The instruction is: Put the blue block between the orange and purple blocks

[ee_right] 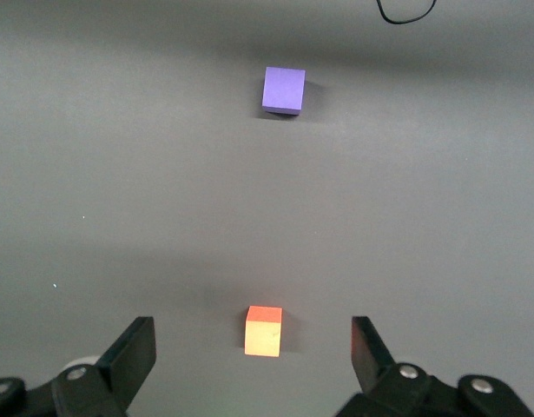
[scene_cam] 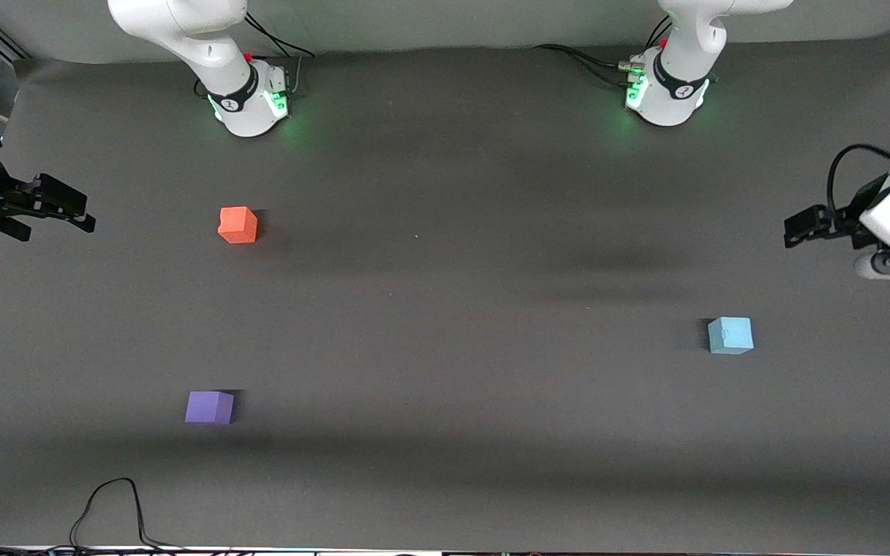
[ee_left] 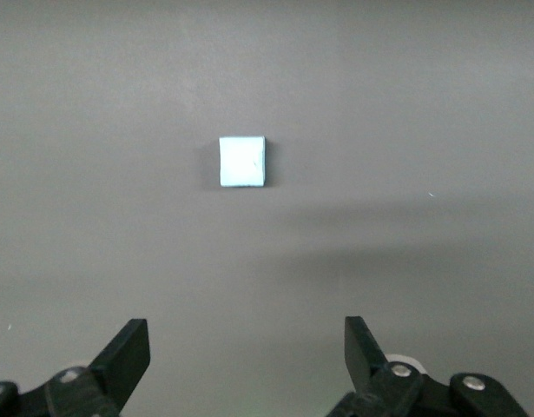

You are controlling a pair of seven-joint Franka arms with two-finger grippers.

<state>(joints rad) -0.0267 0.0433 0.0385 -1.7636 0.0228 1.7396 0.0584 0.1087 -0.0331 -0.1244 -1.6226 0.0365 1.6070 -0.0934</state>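
Observation:
I will next grip the blue block [scene_cam: 730, 335] by its opposite sides with my left gripper, to set it between the orange and purple blocks.
The blue block [scene_cam: 730, 335] sits on the dark table toward the left arm's end; it also shows in the left wrist view [ee_left: 242, 162]. The orange block [scene_cam: 238, 225] and the purple block [scene_cam: 209, 407] sit toward the right arm's end, the purple one nearer the front camera. Both show in the right wrist view, orange [ee_right: 263, 332] and purple [ee_right: 284, 90]. My left gripper [scene_cam: 794, 228] is open and empty above the table's edge at its own end, apart from the blue block. My right gripper [scene_cam: 80, 212] is open and empty above the table's edge at its end, its fingers [ee_right: 136, 347] wide apart.
The table [scene_cam: 445, 309] is covered with a dark grey mat. A black cable [scene_cam: 113, 502] loops onto the mat at the edge nearest the front camera, near the purple block. The two arm bases [scene_cam: 248, 100] stand along the edge farthest from the front camera.

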